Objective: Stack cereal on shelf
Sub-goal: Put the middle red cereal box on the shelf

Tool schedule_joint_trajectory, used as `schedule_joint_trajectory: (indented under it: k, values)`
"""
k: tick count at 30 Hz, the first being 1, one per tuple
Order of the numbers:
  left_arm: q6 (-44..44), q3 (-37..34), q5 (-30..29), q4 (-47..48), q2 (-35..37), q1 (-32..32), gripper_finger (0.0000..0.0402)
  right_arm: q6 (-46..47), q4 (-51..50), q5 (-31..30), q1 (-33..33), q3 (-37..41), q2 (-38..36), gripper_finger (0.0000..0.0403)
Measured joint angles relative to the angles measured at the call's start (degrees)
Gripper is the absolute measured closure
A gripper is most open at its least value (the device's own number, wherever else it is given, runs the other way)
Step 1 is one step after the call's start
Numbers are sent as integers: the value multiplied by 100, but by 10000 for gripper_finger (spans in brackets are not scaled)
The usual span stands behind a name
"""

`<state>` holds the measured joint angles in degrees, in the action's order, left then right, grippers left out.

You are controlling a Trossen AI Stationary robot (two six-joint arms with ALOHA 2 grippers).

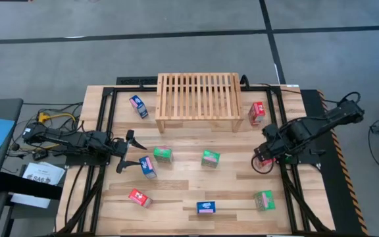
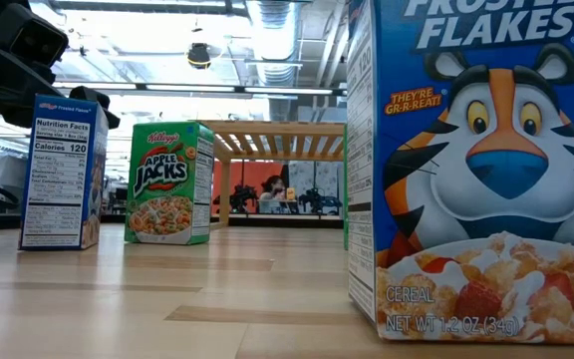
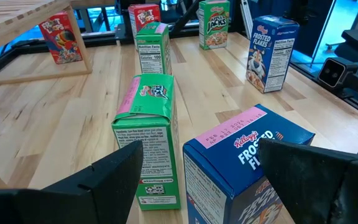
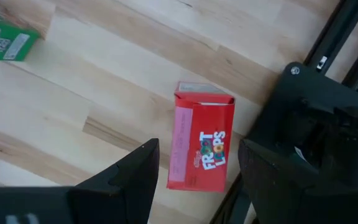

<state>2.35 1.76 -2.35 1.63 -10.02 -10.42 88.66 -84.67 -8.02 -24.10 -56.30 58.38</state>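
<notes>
My right gripper is about to grab the red cereal box by the long sides on either side of its logo [image 4: 201,149], to stack the box on the shelf.
The shelf [image 1: 197,97], a light slatted wood rack, stands on its short legs at the table's far middle. Small cereal boxes are scattered over the table: a red one [image 1: 257,113] and a blue one [image 1: 139,106] beside the rack, two green ones [image 1: 163,155] [image 1: 210,158], and others nearer. My right gripper [image 4: 199,146] points down, open, above a red cereal box [image 4: 202,146] standing at the table's right side. Its fingers stand apart on either side of the box. My left gripper [image 3: 197,155] is open and level, just short of a blue box [image 3: 247,155] and a green box [image 3: 146,124].
More boxes stand near the front edge: red [image 1: 139,197], blue [image 1: 206,207], green [image 1: 264,201]. Black rails [image 1: 288,191] run along both table sides, close to the red box under my right gripper. Cables [image 1: 51,118] lie beyond the table's left edge.
</notes>
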Motion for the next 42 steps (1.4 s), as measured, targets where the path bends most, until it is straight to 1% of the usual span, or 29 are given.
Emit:
schedule_joint_trajectory:
  k: [3, 11, 15, 30, 34, 37, 42]
  values:
    - [0, 0, 0, -1, 0, -1, 95, 0, -3, -124, -71, 3, -1, 144]
    - [0, -1, 0, -2, 1, -2, 95, 136, -272, -159, -105, 3, 6, 50]
    - [0, 0, 0, -2, 2, 0, 95, 118, -270, -159, -105, 3, 118, 26]
    - [0, -1, 0, -1, 0, -1, 95, -181, -246, -111, -102, 5, 911, 23]
    - [0, 0, 0, 0, 0, 0, 95, -214, -204, -102, -102, 8, 1018, 23]
    - [0, 0, 0, -2, 0, -1, 95, -212, 1, -93, -102, 153, 1014, 23]
    - [0, 0, 0, 0, 1, -1, 95, -173, 504, -87, -99, 625, 916, 23]
